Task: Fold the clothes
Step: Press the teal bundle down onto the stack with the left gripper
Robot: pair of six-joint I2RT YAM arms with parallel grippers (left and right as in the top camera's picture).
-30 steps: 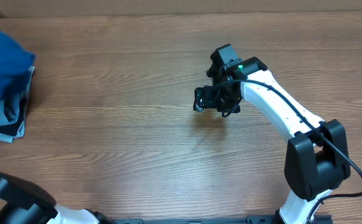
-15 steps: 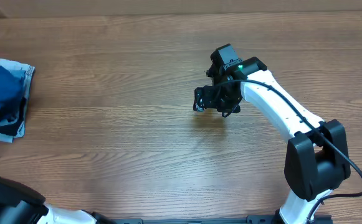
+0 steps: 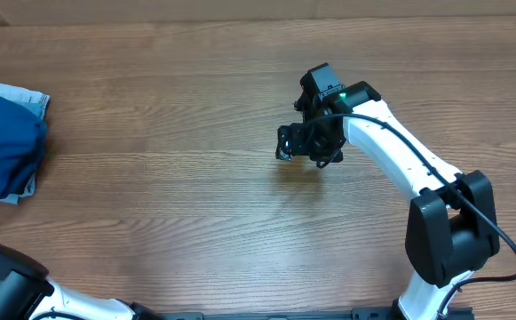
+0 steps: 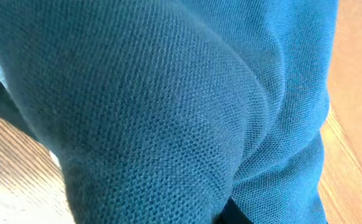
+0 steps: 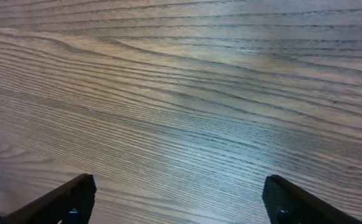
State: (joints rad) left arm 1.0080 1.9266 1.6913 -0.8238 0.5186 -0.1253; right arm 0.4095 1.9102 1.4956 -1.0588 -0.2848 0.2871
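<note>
The robot's left gripper should release the shirt now, since the edges of the denim stack show beneath the shirt and the shirt would rest on the stack.
The clothes, a deep teal-blue shirt (image 3: 4, 151), lie bunched at the table's far left edge, on a pale denim stack (image 3: 27, 96). In the left wrist view the shirt's knit fabric (image 4: 168, 106) fills nearly the whole picture, pressed close and hanging in folds. It covers my left gripper's fingers, leaving only a dark sliver (image 4: 233, 218) at the bottom edge; the gripper looks shut on the fabric. My right gripper (image 3: 286, 144) hovers over the middle of the table, far from the shirt. Its jaws (image 5: 181, 199) stand wide open over bare wood, with nothing between the fingers (image 5: 75, 196).
The wooden table (image 3: 178, 204) stretches between the shirt and the right arm (image 3: 400, 169). Part of the left arm (image 3: 9, 293) shows at the bottom left corner. Denim edges (image 3: 28, 187) peek out under the shirt.
The shirt shifted down, hiding the denim's dark edge, and now lies lower, covering most of it. The left arm moved at the bottom left. The right arm has not moved.
</note>
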